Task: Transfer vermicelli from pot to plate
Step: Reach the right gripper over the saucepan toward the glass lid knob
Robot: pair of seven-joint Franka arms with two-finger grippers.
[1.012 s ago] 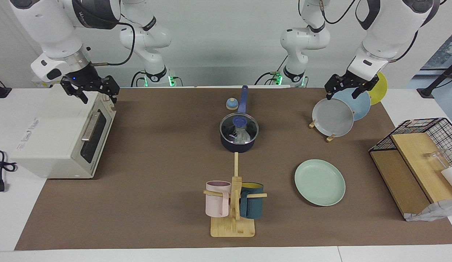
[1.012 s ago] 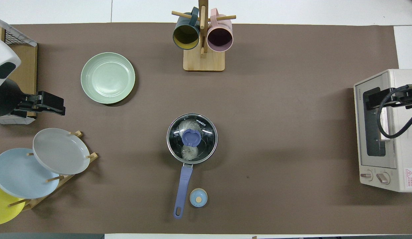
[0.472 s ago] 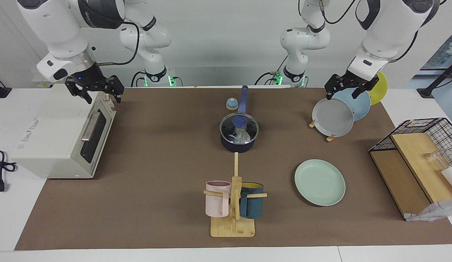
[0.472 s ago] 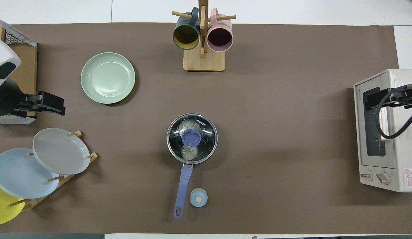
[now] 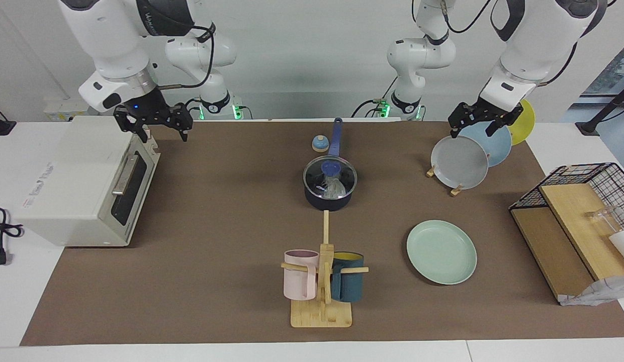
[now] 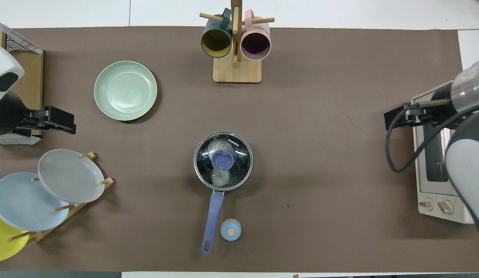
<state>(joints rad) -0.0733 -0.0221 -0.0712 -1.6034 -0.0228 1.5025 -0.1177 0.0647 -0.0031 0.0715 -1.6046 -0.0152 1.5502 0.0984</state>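
Observation:
I should next grip the glass lid by its blue knob (image 6: 222, 160) with my right gripper, to uncover the vermicelli for transfer.
The dark navy pot (image 5: 328, 203) stands mid-table, its long blue handle (image 6: 212, 218) pointing toward the robots. A glass lid (image 6: 241, 156) with a blue knob (image 5: 332, 166) covers it. Through the lid the whitish vermicelli (image 6: 217, 146) shows inside. The mint-green plate (image 5: 441, 251) lies bare, farther from the robots and toward the left arm's end. My right gripper (image 5: 161, 133) hangs open and holds nothing, over the mat in front of the toaster oven. My left gripper (image 5: 471, 131) waits open above the plate rack.
A toaster oven (image 5: 85, 186) sits at the right arm's end. A rack holds grey (image 5: 460, 162), light blue and yellow plates near the left arm. A wooden mug tree (image 5: 322, 281) with two mugs stands farthest out. A small blue round object (image 5: 320, 144) lies beside the pot's handle.
My right gripper has swung from above the oven's top toward the middle of the table, still open. The left arm, pot and plate have not moved.

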